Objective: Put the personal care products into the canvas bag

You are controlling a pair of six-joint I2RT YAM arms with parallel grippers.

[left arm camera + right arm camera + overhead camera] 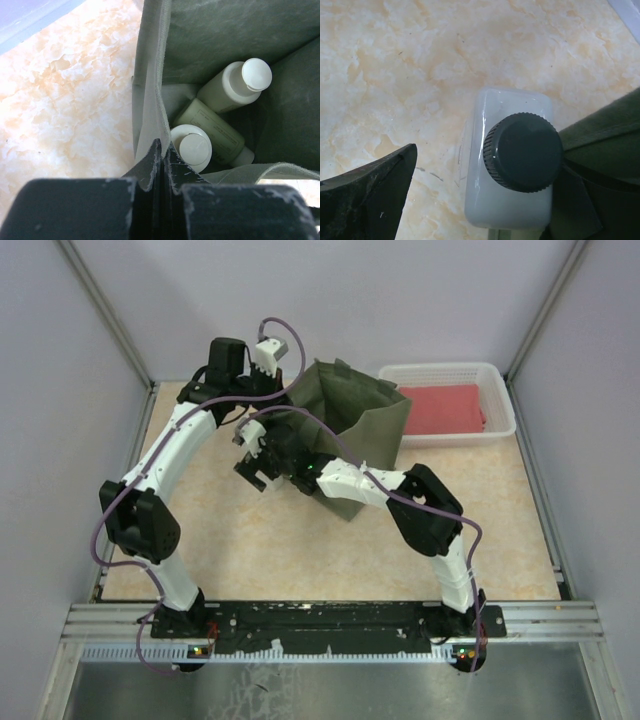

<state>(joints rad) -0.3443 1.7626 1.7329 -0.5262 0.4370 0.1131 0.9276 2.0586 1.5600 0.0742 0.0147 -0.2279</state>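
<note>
Next, my right gripper grabs the white bottle by its long sides, which leaves the bottle's base free to enter the canvas bag (372,422).
The olive-green canvas bag (372,422) stands at the back of the table. My left gripper (284,390) is shut on its left rim; the left wrist view shows the closed gripper (162,150) pinching the fabric wall (150,100). Inside the bag lie two cream-capped bottles (192,145) (235,85) and a pale yellowish cylinder (215,130). A white bottle with a dark grey cap (512,160) stands on the table beside the bag (610,130). My right gripper (485,200) is open around this bottle, low by the bag's front left (258,466).
A white mesh basket (450,371) holding a red folded cloth (445,408) stands at the back right, just right of the bag. Grey walls enclose the table at the back and sides. The marbled tabletop (300,550) spreads in front.
</note>
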